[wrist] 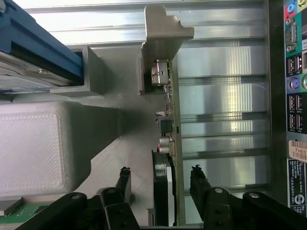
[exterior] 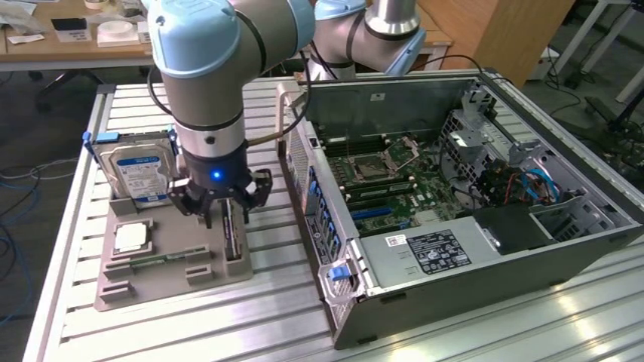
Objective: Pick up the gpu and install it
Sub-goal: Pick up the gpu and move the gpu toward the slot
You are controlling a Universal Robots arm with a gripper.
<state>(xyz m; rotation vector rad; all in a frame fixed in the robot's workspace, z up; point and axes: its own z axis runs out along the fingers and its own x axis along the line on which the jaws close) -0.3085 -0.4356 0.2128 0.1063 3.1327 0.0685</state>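
Note:
Next, my gripper grabs the GPU across its flat-sided black fan section [exterior: 231,230], since the GPU's metal bracket bends out sideways at one end.
The gpu [exterior: 234,235] is a thin dark card standing on edge in a slot of the grey holder tray [exterior: 171,280], at the tray's side nearest the computer case. My gripper [exterior: 216,210] hangs straight down over it. In the wrist view the gpu [wrist: 169,139] runs between my two black fingertips [wrist: 124,175], one on each side, with a gap showing between each and the card. The gripper [wrist: 160,175] is open and straddles the card's near end.
A silver hard drive [exterior: 141,170] with a blue-white label stands at the tray's far end, and a square CPU chip [exterior: 131,237] lies beside the gpu slot. The open computer case [exterior: 453,196] lies on the exterior view's right, its rear ports [wrist: 292,72] close to the tray.

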